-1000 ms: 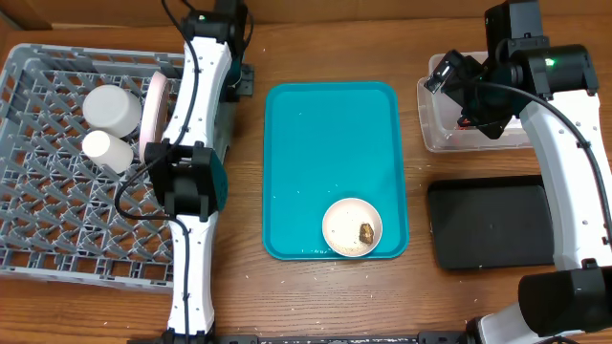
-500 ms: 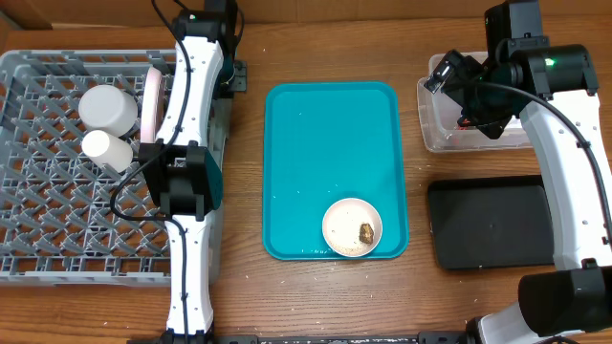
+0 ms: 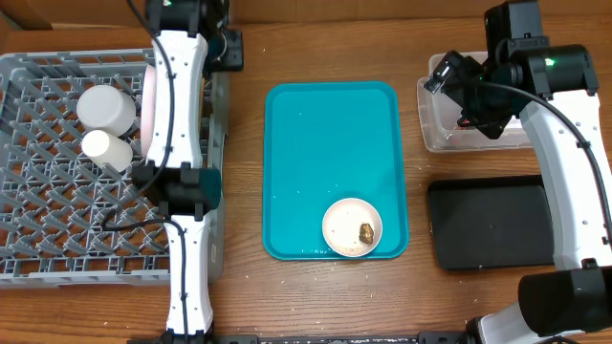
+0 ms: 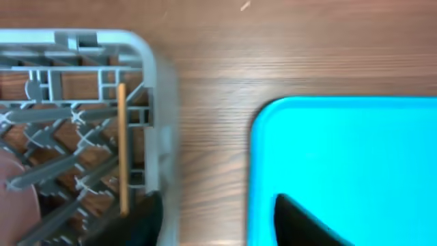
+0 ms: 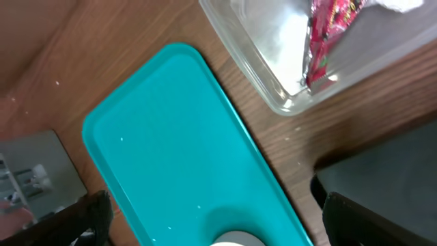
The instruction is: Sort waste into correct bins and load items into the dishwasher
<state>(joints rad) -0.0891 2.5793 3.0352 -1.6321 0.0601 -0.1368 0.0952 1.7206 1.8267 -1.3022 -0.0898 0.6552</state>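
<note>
I next need to pick up the small white bowl with my right gripper by its rim, away from the food lump (image 5: 234, 236), so that I can tip waste into the black tray.
The grey dishwasher rack (image 3: 57, 229) holds a white cup (image 3: 107, 108), a small white bowl (image 3: 105, 149) and a plate (image 3: 150, 100) standing on edge. My left gripper (image 4: 215, 199) hangs open over the rack's far right corner with only bare wood between its fingers. A thin wooden chopstick (image 4: 123, 147) lies inside the rack beside the left finger. On the teal tray (image 3: 325, 143) a small white bowl (image 3: 352, 227) holds a brown food lump (image 3: 366, 232). The clear tub (image 5: 273, 48) contains the red-and-white wrapper (image 5: 321, 41) and the napkin (image 5: 399, 5). My right gripper (image 5: 215, 205) is open and empty.
The black tray (image 3: 492, 222) sits on the table in front of the clear tub (image 3: 473, 129). My left arm (image 3: 177, 115) stretches along the rack's right side. A few rice grains (image 5: 123, 140) dot the teal tray.
The left arm has risen higher above the rack, and its jaws have gone from shut to open. The right arm has not moved.
</note>
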